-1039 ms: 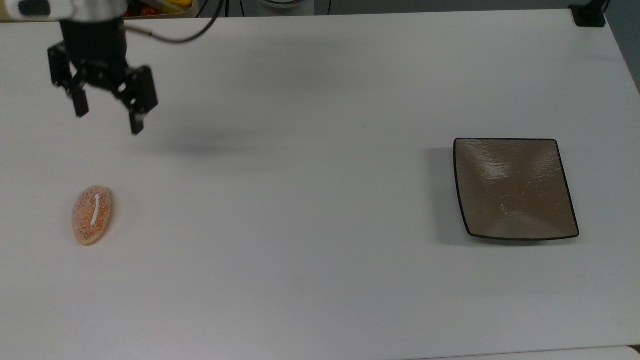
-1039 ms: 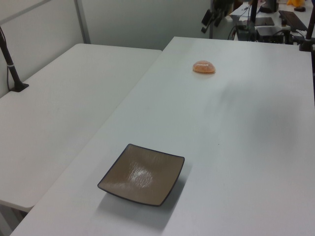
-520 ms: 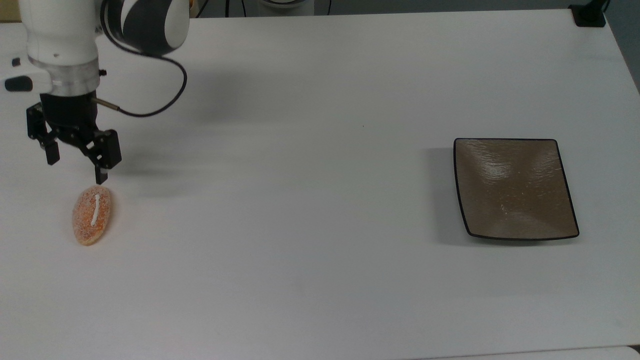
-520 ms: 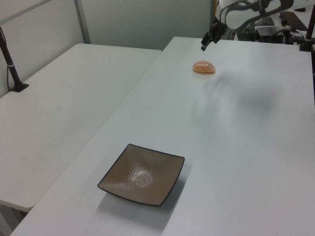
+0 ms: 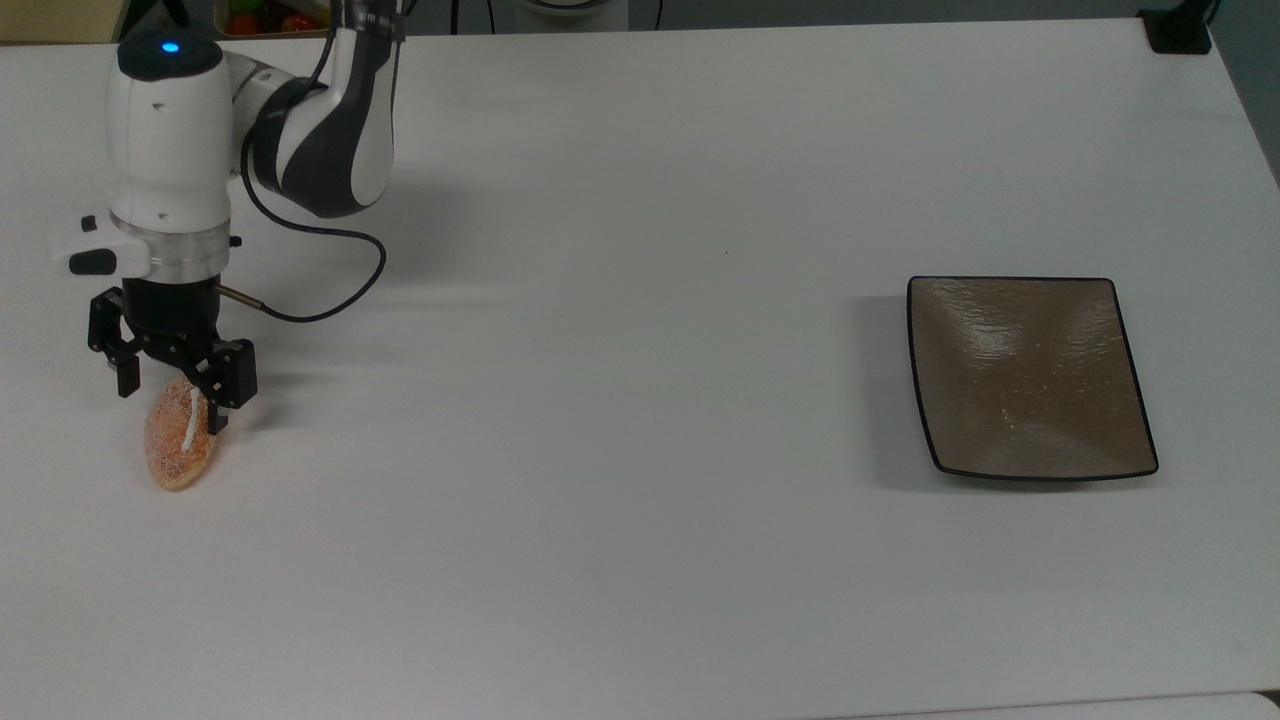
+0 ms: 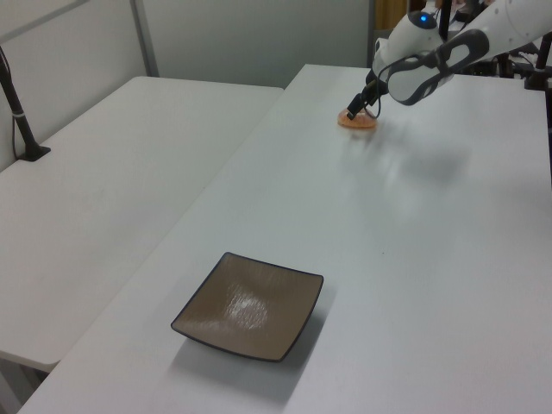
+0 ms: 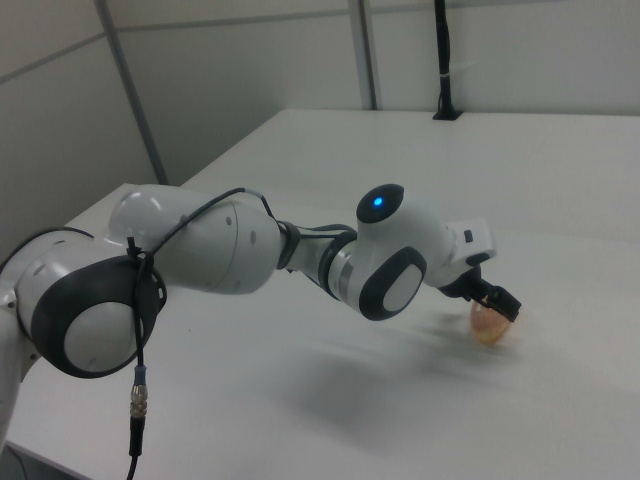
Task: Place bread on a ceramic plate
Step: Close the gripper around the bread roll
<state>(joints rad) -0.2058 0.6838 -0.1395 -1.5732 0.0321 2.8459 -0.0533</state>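
Note:
Next, my gripper grabs the oval bread by its middle (image 6: 357, 122). Then it sets the bread on the ceramic plate (image 6: 248, 306).
The bread (image 5: 181, 450), a small oval orange-tan bun with a white stripe, lies flat on the white table at the top view's left. My gripper (image 5: 173, 398) is open and low over the bun's far end, with one black finger on each side of it. In the left view the bread (image 6: 357, 122) sits at the far end of the table with the gripper (image 6: 354, 112) right on top of it. The right view shows the bread (image 7: 487, 326) just under the gripper (image 7: 496, 303). The ceramic plate (image 5: 1025, 375), square and glossy brown with a black rim, lies bare at the top view's right; the plate (image 6: 248, 306) is near in the left view.
The white arm (image 5: 300, 140) and its black cable (image 5: 330, 300) reach in from the top view's upper left. A black clamp (image 5: 1178, 30) sits at the table's far right corner. A second white table (image 6: 112, 164) adjoins in the left view, with a black post (image 6: 21, 121) on it.
The open gripper has come down and forward in the top view, from well behind the bread to straddling its far end. Bread and plate have not moved.

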